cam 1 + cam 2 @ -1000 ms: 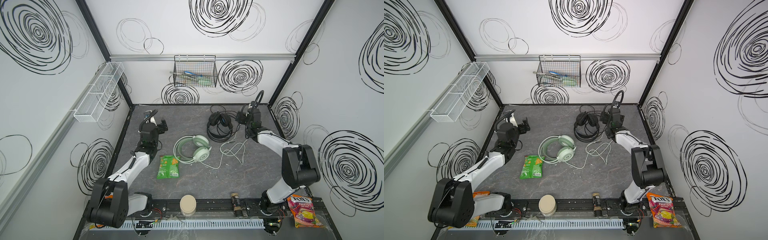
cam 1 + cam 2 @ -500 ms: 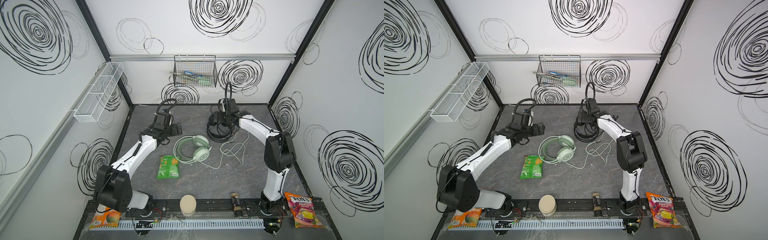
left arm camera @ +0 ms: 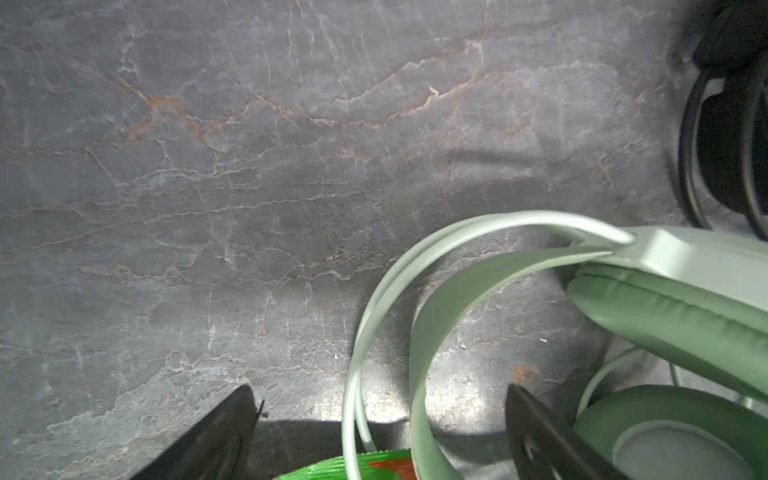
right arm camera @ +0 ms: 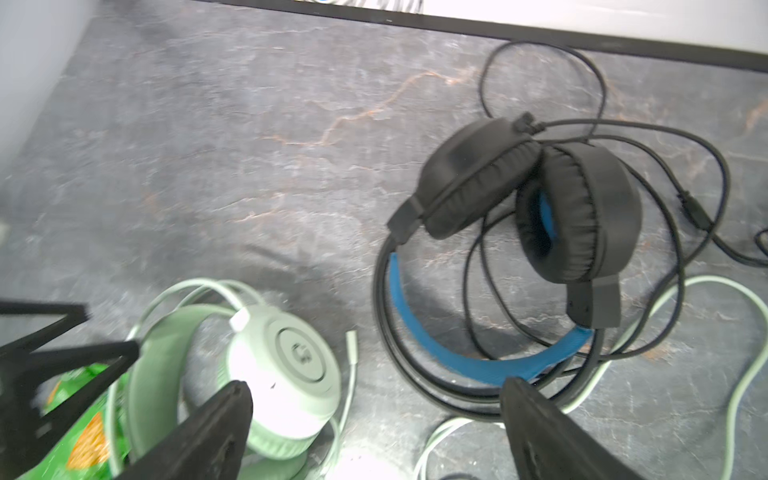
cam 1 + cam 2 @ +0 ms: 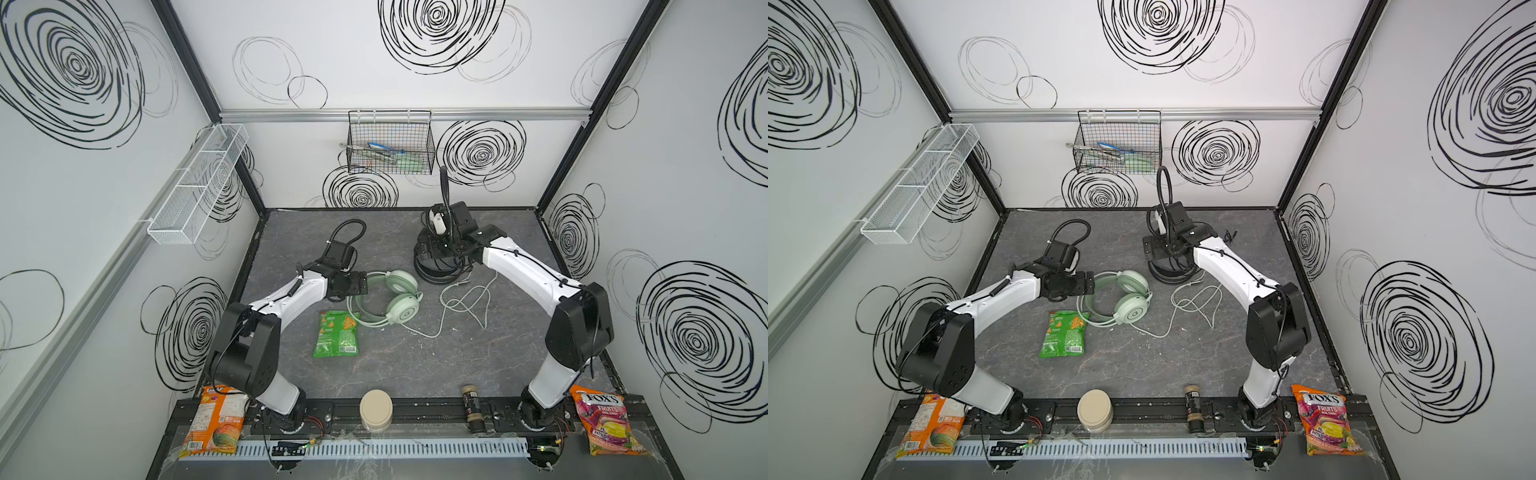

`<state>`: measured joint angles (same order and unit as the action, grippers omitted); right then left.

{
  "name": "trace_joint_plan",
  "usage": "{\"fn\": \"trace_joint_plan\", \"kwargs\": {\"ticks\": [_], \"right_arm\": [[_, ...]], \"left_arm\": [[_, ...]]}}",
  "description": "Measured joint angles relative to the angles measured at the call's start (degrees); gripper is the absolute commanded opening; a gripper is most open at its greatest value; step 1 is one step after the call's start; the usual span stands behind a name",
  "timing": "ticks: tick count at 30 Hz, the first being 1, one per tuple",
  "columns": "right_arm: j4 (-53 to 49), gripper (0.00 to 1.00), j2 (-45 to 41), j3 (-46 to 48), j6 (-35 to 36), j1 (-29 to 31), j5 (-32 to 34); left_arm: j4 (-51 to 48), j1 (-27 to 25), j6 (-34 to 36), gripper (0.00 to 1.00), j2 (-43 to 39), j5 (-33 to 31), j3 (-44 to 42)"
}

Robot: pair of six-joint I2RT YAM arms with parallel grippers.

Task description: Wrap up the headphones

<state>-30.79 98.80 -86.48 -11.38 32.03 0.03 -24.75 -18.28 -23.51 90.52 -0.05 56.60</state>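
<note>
My left gripper grabs the mint-green headphones by the headband's arch (image 5: 353, 310) (image 3: 421, 348) next, since this leaves the ear cups to wrap the cable around.
The mint-green headphones (image 5: 401, 297) (image 5: 1131, 299) lie mid-table, their pale cable (image 5: 465, 301) strewn loosely to the right. My left gripper (image 5: 358, 286) (image 5: 1087, 284) hovers open at the green headband (image 3: 440, 286), which runs between the spread fingers without touching them. The black headphones (image 4: 528, 199) with the blue headband lining (image 4: 478, 361) lie behind, ringed by their tangled black cable (image 4: 681, 195). In both top views my right gripper (image 5: 428, 249) (image 5: 1152, 247) hangs open above them and hides most of them. It holds nothing (image 4: 374, 386).
A green snack bag (image 5: 336, 334) lies just in front of the green headset. A black wire basket (image 5: 390, 147) hangs on the back wall, a white mesh shelf (image 5: 199, 183) on the left wall. A round lid (image 5: 376, 409), a small jar (image 5: 471, 405) and two snack bags (image 5: 602, 417) sit along the front rail.
Both arms have swung in from the table's sides. The left gripper came to the green headband, the right one came over the black headset. Both stayed open.
</note>
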Motion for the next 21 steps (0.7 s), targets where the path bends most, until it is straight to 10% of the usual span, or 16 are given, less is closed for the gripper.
{"fn": "trace_joint_plan", "kwargs": {"ticks": [21], "right_arm": [[-0.59, 0.97, -0.42, -1.14, 2.45, 1.05, 2.01]], "left_arm": [[7.98, -5.35, -4.00, 0.86, 5.05, -0.66, -6.25]]}}
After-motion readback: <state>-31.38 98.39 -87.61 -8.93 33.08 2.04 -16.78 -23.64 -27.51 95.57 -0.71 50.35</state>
